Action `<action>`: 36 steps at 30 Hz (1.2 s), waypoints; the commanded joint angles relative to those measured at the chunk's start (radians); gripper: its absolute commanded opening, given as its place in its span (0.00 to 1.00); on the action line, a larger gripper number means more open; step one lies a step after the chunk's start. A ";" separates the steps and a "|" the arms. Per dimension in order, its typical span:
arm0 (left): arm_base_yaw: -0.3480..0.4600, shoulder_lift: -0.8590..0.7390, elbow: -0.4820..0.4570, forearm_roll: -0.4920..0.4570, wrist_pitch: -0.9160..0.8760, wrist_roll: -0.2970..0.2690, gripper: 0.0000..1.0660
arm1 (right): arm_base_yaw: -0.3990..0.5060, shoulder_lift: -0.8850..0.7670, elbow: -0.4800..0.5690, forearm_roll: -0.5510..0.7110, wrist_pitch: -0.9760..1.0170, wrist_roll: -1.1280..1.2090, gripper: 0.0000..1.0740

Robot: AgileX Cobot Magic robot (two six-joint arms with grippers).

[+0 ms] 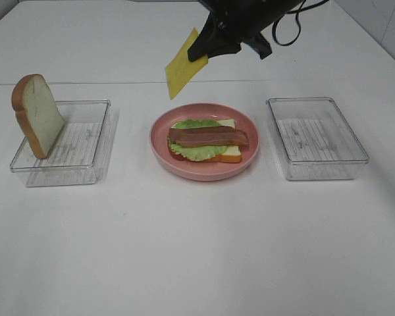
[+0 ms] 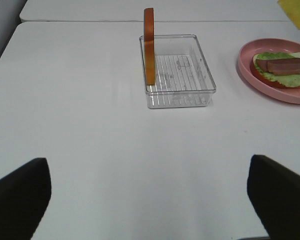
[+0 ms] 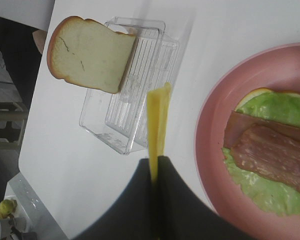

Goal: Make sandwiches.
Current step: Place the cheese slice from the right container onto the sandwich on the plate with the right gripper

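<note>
The cheese's lower edge (image 1: 173, 95) hangs short of the bacon strips, so my right gripper should lower the cheese about 12 cm onto them before letting go.
On the round pink plate (image 1: 159, 141) lies the partly stacked sandwich (image 1: 208, 140): a bread slice, green lettuce and reddish-brown bacon strips on top. My right gripper (image 1: 204, 56) hangs above the plate's far left side, shut on a yellow cheese square (image 1: 182, 64) that dangles below it; in the right wrist view the cheese (image 3: 158, 120) shows edge-on between the fingers. A second bread slice (image 1: 38, 115) stands upright against the left clear tray (image 1: 85, 155). My left gripper (image 2: 149, 192) is open over bare table, well short of that tray (image 2: 177, 95).
An empty clear plastic tray (image 1: 316, 137) sits to the right of the plate. The white table (image 1: 197, 250) has a seam across its far side.
</note>
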 commanded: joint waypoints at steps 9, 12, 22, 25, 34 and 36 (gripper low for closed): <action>-0.001 -0.021 0.006 -0.007 -0.013 -0.005 0.96 | 0.005 0.141 0.006 0.052 -0.030 -0.023 0.00; -0.001 -0.021 0.006 -0.007 -0.013 -0.005 0.96 | 0.005 0.161 0.006 0.050 -0.034 -0.023 0.00; -0.001 -0.021 0.006 -0.007 -0.013 -0.005 0.96 | -0.004 0.197 0.004 -0.015 -0.049 -0.023 0.00; -0.001 -0.021 0.006 -0.007 -0.013 -0.005 0.96 | -0.013 0.197 0.003 -0.068 -0.047 -0.011 0.00; -0.001 -0.021 0.006 -0.007 -0.013 -0.005 0.96 | -0.014 0.191 0.003 -0.187 -0.042 0.070 0.18; -0.001 -0.021 0.006 -0.007 -0.013 -0.005 0.96 | -0.014 0.188 0.001 -0.186 -0.042 0.070 0.27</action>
